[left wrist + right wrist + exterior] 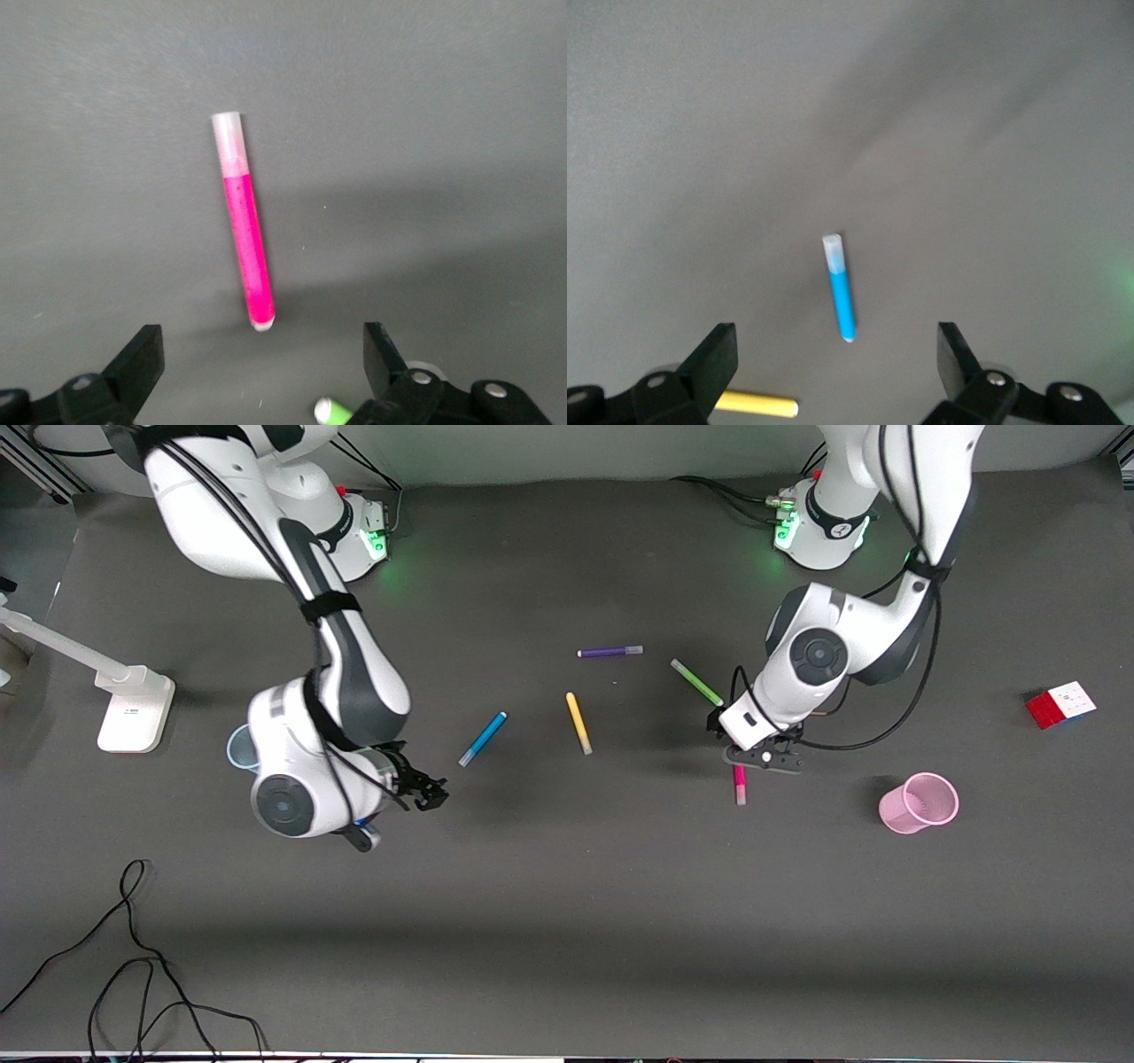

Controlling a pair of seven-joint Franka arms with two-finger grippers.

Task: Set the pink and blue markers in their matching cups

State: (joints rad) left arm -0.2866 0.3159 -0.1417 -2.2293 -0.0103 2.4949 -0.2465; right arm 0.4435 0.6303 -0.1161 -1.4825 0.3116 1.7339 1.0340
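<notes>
My left gripper grabs the marker by its solid pink barrel end (256,289) next, so the pink marker's clear end with the cap (230,143) stays free to enter the pink cup.
The magenta-pink marker (740,784) lies on the dark table, partly under my left gripper (764,758). In the left wrist view the pink marker (244,235) lies just ahead of the open, empty left gripper (263,363). The blue marker (483,738) lies at an angle near the table's middle. My right gripper (427,790) hovers over the bare table beside it. In the right wrist view the blue marker (841,288) lies ahead of the open, empty right gripper (835,359). The pale pink cup (920,803) stands toward the left arm's end. The pale blue cup (239,746) is mostly hidden by the right arm.
A yellow pen (578,723), a light-green pen (696,682) and a purple pen (609,652) lie around the table's middle. A colour cube (1060,704) sits at the left arm's end, a white stand (133,700) at the right arm's end. Black cables (133,974) trail near the front camera.
</notes>
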